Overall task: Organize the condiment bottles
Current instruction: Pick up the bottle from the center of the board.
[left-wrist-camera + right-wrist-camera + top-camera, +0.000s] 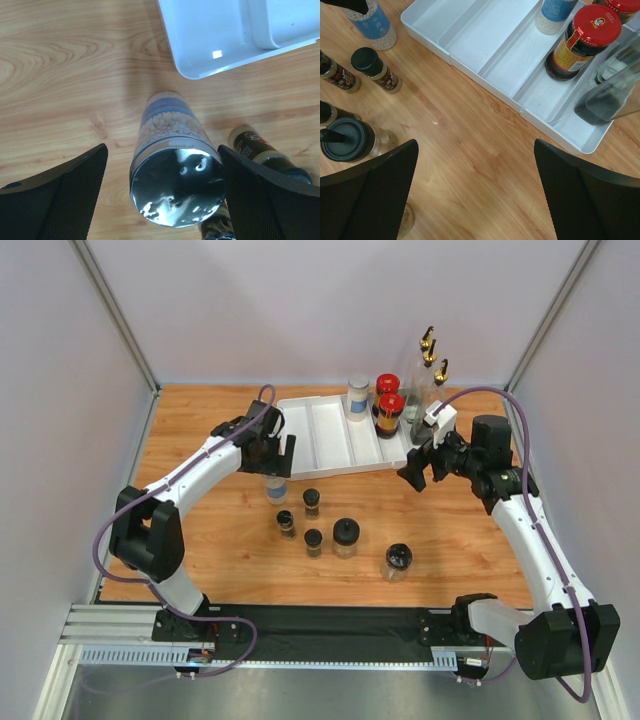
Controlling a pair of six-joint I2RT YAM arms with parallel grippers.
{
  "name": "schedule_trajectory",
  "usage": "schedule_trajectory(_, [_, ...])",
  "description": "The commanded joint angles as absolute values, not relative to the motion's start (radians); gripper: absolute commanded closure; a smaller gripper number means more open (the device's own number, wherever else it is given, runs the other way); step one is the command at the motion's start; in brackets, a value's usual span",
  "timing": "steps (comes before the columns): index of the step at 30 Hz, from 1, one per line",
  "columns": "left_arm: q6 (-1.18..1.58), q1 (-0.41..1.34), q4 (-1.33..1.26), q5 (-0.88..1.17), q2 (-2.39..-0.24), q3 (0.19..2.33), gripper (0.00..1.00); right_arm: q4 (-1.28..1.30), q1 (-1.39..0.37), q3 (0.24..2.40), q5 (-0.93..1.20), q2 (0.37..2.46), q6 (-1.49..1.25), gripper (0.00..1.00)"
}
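Note:
Both fingers of the left gripper reach down to the rim of its grey lid point(177, 182), on either side, so the gripper is ready to close on the grey-lidded jar point(169, 124).
A grey-lidded clear jar point(276, 488) of white grains stands on the wood just in front of the white tray's left end. My left gripper point(276, 465) is open and straddles it from above. In the left wrist view the jar's lid point(175, 187) sits between the fingers point(65, 195), nearer the right one. My right gripper point(420, 468) is open and empty over bare wood point(475, 190) in front of the tray's right end. Another grey-lidded jar point(358, 395) and two red-capped jars point(390, 410) stand in the tray. Tall gold-spouted bottles point(428, 370) stand at its right end.
The white divided tray point(325, 440) lies at the back centre. Three small black-lidded jars point(311, 502) and two medium ones point(346, 537) stand on the wood between the arms; one small jar point(255, 147) is close to my left gripper's right finger. White walls enclose the table.

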State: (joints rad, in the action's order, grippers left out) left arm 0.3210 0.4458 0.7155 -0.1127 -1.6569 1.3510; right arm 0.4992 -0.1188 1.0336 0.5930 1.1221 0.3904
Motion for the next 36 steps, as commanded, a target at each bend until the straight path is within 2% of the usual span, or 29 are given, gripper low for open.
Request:
schedule_trajectory(1, [0.342,0.456,0.756,-0.156,-1.655,1.396,0.04,0.474,-0.114,1.029,0.606,1.109,0.406,0.0])
schedule_trajectory(4, [0.337,0.457,0.759,-0.14,-1.66,1.402,0.19,0.474,-0.114,1.031,0.607,1.111,0.407,0.0])
schedule_trajectory(5, [0.339,0.457,0.764,-0.134,-1.66,1.402,0.29,0.476,-0.114,1.029,0.609,1.112,0.407,0.0])
schedule_trajectory(10, [0.321,0.459,0.778,-0.112,-1.657,1.411,0.53,0.477,-0.112,1.029,0.612,1.111,0.41,0.0])
schedule_trajectory(11, [0.308,0.46,0.784,-0.11,-1.657,1.414,0.63,0.479,-0.113,1.029,0.611,1.111,0.411,0.0])
schedule_trajectory(15, [0.269,0.465,0.796,-0.106,-1.64,1.425,0.86,0.479,-0.11,1.026,0.614,1.111,0.414,0.0])
schedule_trajectory(21, [0.164,0.471,0.769,-0.078,-1.574,1.405,0.97,0.479,-0.112,1.026,0.614,1.108,0.417,0.0])
schedule_trajectory(28, [0.071,0.471,0.736,-0.02,-1.519,1.41,0.99,0.482,-0.11,1.025,0.618,1.106,0.425,0.0])
schedule_trajectory(36, [0.043,0.472,0.758,-0.011,-1.523,1.517,0.99,0.483,-0.109,1.023,0.621,1.109,0.431,0.0])
